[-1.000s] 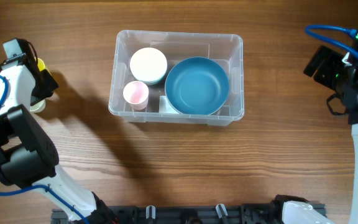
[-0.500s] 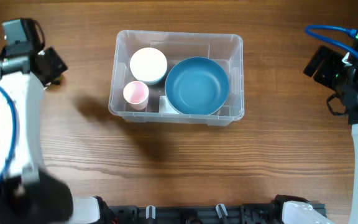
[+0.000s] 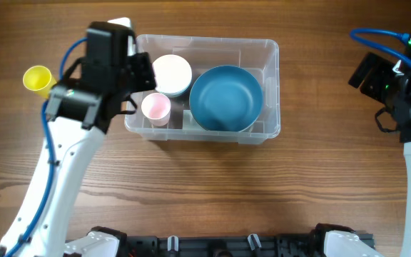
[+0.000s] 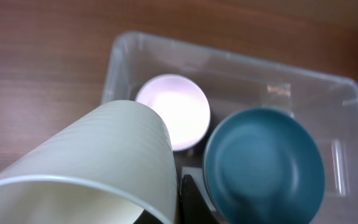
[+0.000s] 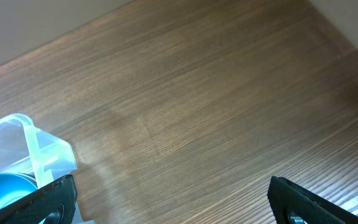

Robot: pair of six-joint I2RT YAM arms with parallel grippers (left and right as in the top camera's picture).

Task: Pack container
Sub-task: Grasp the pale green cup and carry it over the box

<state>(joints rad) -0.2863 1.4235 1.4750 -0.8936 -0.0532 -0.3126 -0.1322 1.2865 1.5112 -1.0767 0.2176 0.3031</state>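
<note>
The cream ribbed cup (image 4: 104, 155) still hangs over the container's edge, so it would land short on that edge if my left gripper opened now. I should lower my left gripper about 11 cm and move it about 4 cm to the right first, then let go of the cup.
The clear container (image 3: 271, 51) stands at the table's middle and holds a blue bowl (image 3: 225, 98), a white bowl (image 3: 170, 73) and a pink cup (image 3: 155, 107). My left gripper (image 3: 140, 84) hovers over the container's left edge. In the left wrist view it (image 4: 178, 208) is shut on a cream ribbed cup (image 4: 104, 155), held upright, its mouth up, above the container (image 4: 229, 53) with the white bowl (image 4: 174, 111) and the blue bowl (image 4: 263, 165). My right gripper (image 5: 173, 199) is open and empty, off the container's right corner (image 5: 36, 143).
A yellow cup (image 3: 37, 78) stands on the wooden table left of the container. My right arm (image 3: 405, 107) stays at the table's far right edge.
My left arm has swung from the far left edge over to the container's left side, carrying the cream cup. The yellow cup stays behind on the table. The right arm has not moved.
</note>
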